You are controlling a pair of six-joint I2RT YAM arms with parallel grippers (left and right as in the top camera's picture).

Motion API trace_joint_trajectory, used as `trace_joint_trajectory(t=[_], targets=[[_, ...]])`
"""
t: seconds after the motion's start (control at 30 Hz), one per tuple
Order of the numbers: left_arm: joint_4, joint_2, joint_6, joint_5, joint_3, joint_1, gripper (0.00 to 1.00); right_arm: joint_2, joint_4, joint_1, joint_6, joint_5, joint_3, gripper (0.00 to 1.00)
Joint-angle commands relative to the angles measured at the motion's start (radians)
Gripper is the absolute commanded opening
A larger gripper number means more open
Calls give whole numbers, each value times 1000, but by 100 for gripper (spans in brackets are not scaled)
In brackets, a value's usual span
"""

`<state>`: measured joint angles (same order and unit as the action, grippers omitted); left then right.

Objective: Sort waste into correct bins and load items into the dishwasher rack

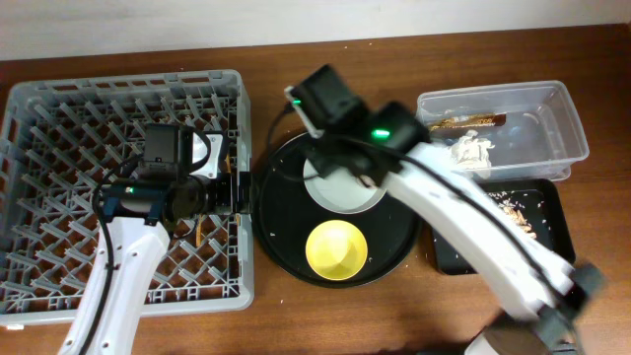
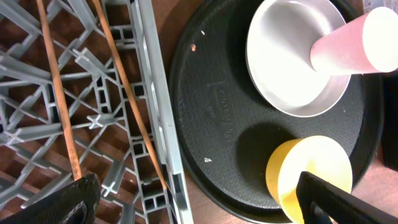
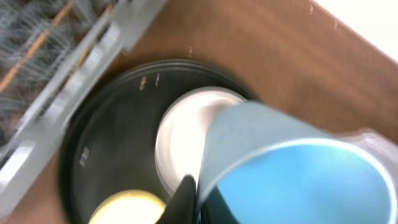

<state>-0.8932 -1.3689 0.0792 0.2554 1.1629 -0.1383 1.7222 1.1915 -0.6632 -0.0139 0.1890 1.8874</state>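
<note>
I should reach the small blue cup (image 3: 292, 168) with my left gripper and load it into the dishwasher rack, holding the blue cup by the outer side that my right gripper leaves free.
My right gripper (image 3: 199, 190) is shut on the wall of the small blue cup (image 3: 292, 168) and holds it above the grey-white plate (image 3: 180, 134). The plate (image 1: 340, 189) and the yellow bowl (image 1: 336, 248) sit on the round black tray (image 1: 281, 222). The pink cup (image 2: 351, 43) is over the plate (image 2: 286, 62) in the left wrist view. My left gripper (image 2: 199, 205) is open and empty at the right edge of the grey dishwasher rack (image 1: 59, 108), both fingers clear of the yellow bowl (image 2: 311, 168). Two chopsticks (image 2: 59, 106) lie in the rack.
The clear tub (image 1: 557, 118) at the back right holds the white napkin (image 1: 473, 150) and the brown wrapper (image 1: 473, 122). The shallow black tray (image 1: 550, 212) in front of it holds beige scraps (image 1: 513, 209). My right arm crosses above both.
</note>
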Motion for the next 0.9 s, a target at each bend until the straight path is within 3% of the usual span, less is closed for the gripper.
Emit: trace_joint_trajectory(t=[0.0,0.07,0.13,0.17,0.2,0.23,0.27,0.47,0.53,0.6,0.77,0.87], targets=[[1,2,6,11,8,-1,99,-125,124,61,111,-189,27,4],[2,2,8,18,8,-1,99,-145,210,142,175,-399,27,4],[16,4,10,216,9,-1,99,-145,289,210,220,-490,27,4],[60,4,-32,516,9,-1,99,-147,330,280,319,-665,27,4],[115,4,-182,841,9,-1,99,-147,343,341,391,-859,27,4],[175,4,-226,1083,9,-1,99,-147,351,406,462,-1082,26,4],[219,4,-224,1167,9,-5,99,-147,359,435,483,-1196,26,4],[365,5,-216,1169,9,-91,99,-145,315,338,478,-1251,22,4],[428,10,-138,1170,9,-91,99,-143,296,322,477,-1252,22,4],[430,33,-136,1170,9,-91,95,-143,265,322,476,-1260,22,4],[430,71,-136,1170,9,-91,69,-142,221,322,443,-1262,22,4],[430,71,-136,1170,9,-91,38,-142,222,322,443,-1262,22,7]])
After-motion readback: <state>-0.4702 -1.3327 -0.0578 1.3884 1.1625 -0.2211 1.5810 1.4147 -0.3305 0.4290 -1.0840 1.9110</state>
